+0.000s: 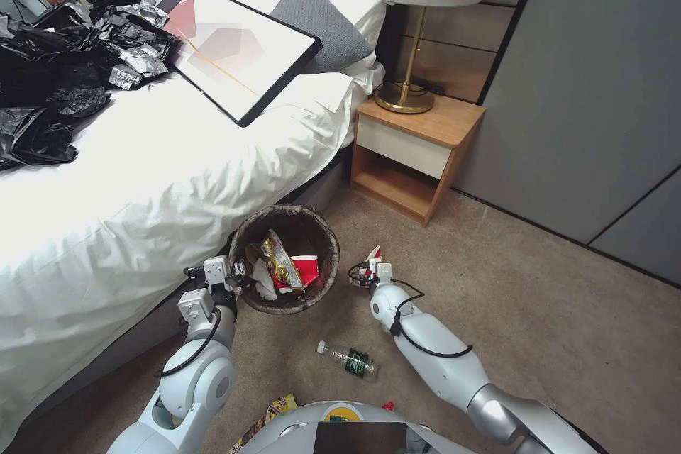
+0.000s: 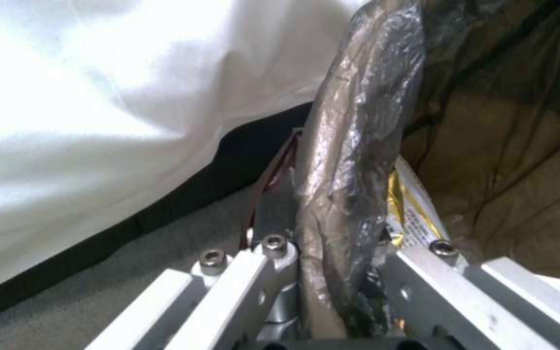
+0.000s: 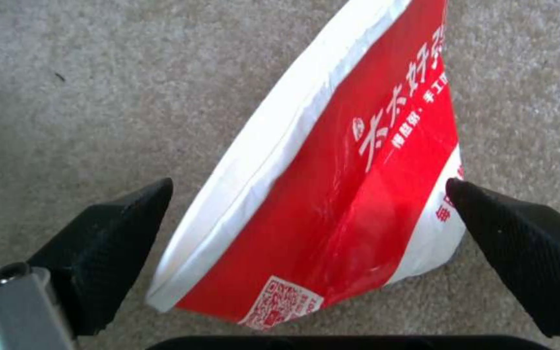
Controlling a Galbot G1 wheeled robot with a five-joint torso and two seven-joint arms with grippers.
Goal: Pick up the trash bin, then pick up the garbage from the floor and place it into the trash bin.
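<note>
I should grab the white rim of the flattened red-and-white paper cup with my right gripper next. Then I can drop the cup into the trash bin.
The trash bin, a round bin with a dark liner over its rim, stands on the carpet beside the bed. My left gripper is shut on its near rim; the left wrist view shows the liner-wrapped rim clamped in my left gripper. A yellow snack bag, a red-and-white cup and a white tissue lie inside. Just right of the bin, my right gripper is open around a flattened red-and-white paper cup. In the right wrist view the cup lies on the carpet between black fingertips.
A green-labelled bottle lies on the carpet near my base, and a yellow snack bag by my torso. The white bed holds black plastic bags and a framed picture. A wooden nightstand with a lamp stands behind.
</note>
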